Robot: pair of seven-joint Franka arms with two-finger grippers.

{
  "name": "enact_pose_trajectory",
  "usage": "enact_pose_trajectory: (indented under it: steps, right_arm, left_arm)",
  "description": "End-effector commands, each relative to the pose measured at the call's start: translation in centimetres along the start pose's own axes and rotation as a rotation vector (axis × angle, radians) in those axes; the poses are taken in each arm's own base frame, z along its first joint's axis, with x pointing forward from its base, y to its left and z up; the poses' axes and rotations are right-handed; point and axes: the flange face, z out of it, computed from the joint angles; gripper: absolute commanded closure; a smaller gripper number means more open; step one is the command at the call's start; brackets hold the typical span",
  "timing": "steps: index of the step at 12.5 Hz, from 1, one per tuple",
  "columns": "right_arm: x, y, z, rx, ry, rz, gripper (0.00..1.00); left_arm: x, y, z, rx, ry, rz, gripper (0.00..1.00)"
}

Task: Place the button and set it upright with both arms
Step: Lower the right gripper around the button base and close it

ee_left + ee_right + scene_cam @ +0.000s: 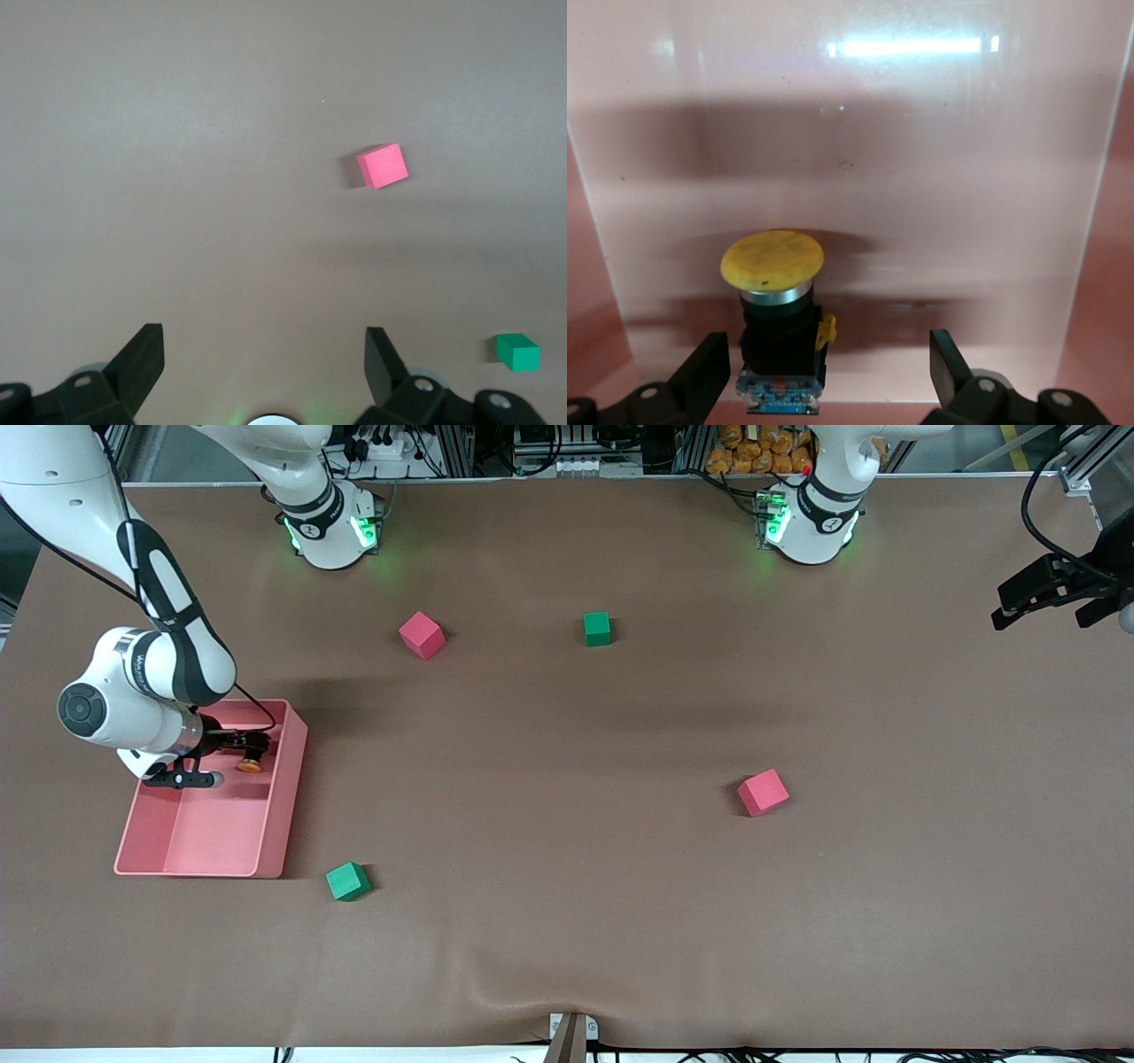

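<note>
My right gripper is going to grab the button by its black body next. The button's yellow cap [249,766] then stays free for placing the button upright.
The button [251,764] has a yellow cap and a black body and sits in a pink tray [285,806] at the right arm's end of the table. My right gripper [241,758] reaches low into the tray, open, with the button between its fingers. In the right wrist view the button [776,310] lies nearer one finger [709,367] of the open gripper [830,347], and the tray floor [877,159] fills the background. My left gripper [1054,589] waits open and empty over the left arm's end of the table; it also shows in the left wrist view [264,341].
A pink cube [422,635] and a green cube [597,628] lie near the robots' bases. Another pink cube [763,792] lies mid-table toward the left arm's end. A green cube [347,881] lies beside the tray's near corner. The left wrist view shows a pink cube [383,166] and a green cube [517,352].
</note>
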Motion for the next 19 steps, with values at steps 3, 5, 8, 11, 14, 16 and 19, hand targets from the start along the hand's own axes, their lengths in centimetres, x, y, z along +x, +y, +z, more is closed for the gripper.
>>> enact_pose_trajectory:
  steps: [3,5,8,11,14,16,19]
  right_arm:
    - [-0.7,-0.2,-0.3,-0.007,0.005,-0.024,0.0]
    - [-0.7,-0.3,-0.2,-0.006,-0.001,-0.025,0.0]
    - [-0.9,-0.7,0.1,-0.003,-0.025,-0.034,0.0]
    - [-0.8,-1.4,0.5,-0.004,-0.035,-0.046,0.0]
    - [-0.8,-1.6,0.7,-0.003,-0.039,-0.049,0.0]
    - [-0.8,-1.6,0.7,-0.003,-0.045,-0.049,0.0]
    - [-1.0,-2.8,1.0,-0.004,-0.076,-0.061,0.31]
  left_arm:
    - [0.3,-0.1,-0.3,0.022,0.008,-0.008,0.0]
    - [0.3,-0.1,-0.3,0.022,0.008,-0.008,0.0]
    - [0.3,-0.2,-0.3,0.022,0.008,-0.01,0.0]
    - [0.3,-0.1,-0.3,0.022,0.008,-0.008,0.0]
    - [0.3,-0.2,-0.3,0.022,0.008,-0.011,0.0]
    - [0.3,-0.1,-0.3,0.022,0.008,-0.011,0.0]
    - [0.3,-0.2,-0.3,0.022,0.008,-0.014,0.0]
